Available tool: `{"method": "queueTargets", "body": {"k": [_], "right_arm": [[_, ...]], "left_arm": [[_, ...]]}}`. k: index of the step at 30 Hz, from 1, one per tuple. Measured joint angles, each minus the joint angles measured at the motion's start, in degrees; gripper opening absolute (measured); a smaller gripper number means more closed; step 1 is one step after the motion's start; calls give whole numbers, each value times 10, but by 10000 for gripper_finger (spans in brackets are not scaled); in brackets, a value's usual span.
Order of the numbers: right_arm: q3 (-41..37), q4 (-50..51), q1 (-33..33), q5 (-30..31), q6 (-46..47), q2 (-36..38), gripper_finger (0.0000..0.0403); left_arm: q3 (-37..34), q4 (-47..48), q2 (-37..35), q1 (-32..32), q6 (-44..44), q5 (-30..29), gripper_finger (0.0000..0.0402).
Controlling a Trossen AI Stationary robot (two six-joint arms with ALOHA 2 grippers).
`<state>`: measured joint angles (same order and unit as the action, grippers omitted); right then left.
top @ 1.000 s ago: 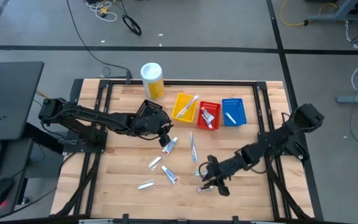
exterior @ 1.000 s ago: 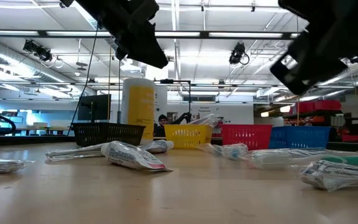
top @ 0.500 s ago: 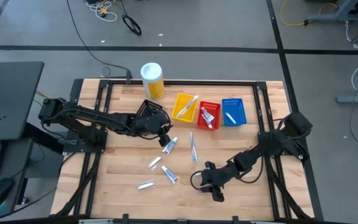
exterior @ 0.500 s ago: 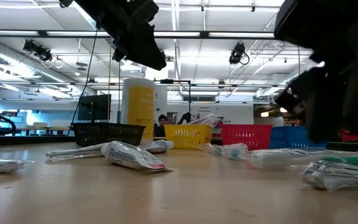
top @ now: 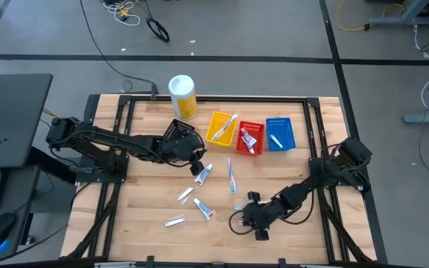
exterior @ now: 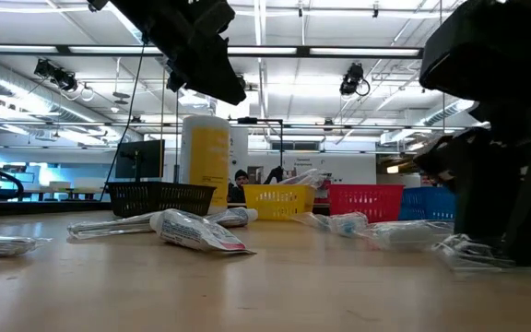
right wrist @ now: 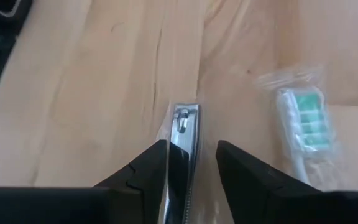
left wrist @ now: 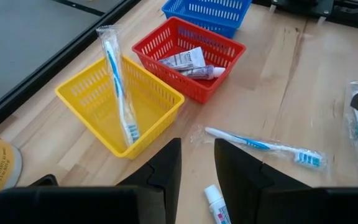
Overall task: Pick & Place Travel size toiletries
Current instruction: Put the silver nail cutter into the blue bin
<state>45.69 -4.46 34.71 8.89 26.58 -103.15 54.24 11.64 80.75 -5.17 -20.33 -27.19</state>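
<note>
My right gripper's fingers stand beside the silver nail clipper (right wrist: pixel 183 124) in the right wrist view, so it is time now for my right gripper to close on it.
A silver nail clipper (right wrist: pixel 183 124) in clear wrap lies on the wood near the table's near edge. My right gripper (right wrist: pixel 191 146) is low over it, open, one finger on each side. In the high view this gripper (top: pixel 246 220) hides the clipper. A wrapped toothbrush with green bristles (right wrist: pixel 303 121) lies beside it. Toothpaste tubes (top: pixel 203 175) and a blue toothbrush (top: pixel 232 175) lie mid-table. My left gripper (top: pixel 194 156) hovers open above the tubes, near the trays. My right gripper comes at the clipper from above and slanting, its fingers lying along the clipper's length. One finger (right wrist: pixel 160 158) overlaps the edge of the clear wrap (right wrist: pixel 168 127). I cannot tell whether it touches the clipper. The clipper lies flat on the table.
At the far side, a yellow tray (top: pixel 222 128) holds a wrapped toothbrush, a red tray (top: pixel 249 138) holds small tubes, and a blue tray (top: pixel 278 134) stands beside them. A tall yellow canister (top: pixel 182 95) stands by the far edge. A black basket (exterior: pixel 159 195) shows in the low view.
My right gripper has come down from well above the table to the tabletop, shifting slightly toward the left and near edges, and now straddles the wrapped clipper. The toiletries have stayed in place.
</note>
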Motion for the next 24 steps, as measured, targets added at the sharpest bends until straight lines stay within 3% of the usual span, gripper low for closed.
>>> {"method": "queueTargets", "body": {"k": [9,14,18,24], "right_arm": [[-1,10,5,33,-20,0,74],[-3,-9,-6,9,-20,10,53],[-3,10,-24,18,-20,61,51],[-3,146,-75,60,-20,184,50]], "left_arm": [[0,2,0,0,12,0,105],[0,2,0,0,22,-2,105],[0,1,0,0,22,-2,105],[0,0,0,0,21,-2,105]]}}
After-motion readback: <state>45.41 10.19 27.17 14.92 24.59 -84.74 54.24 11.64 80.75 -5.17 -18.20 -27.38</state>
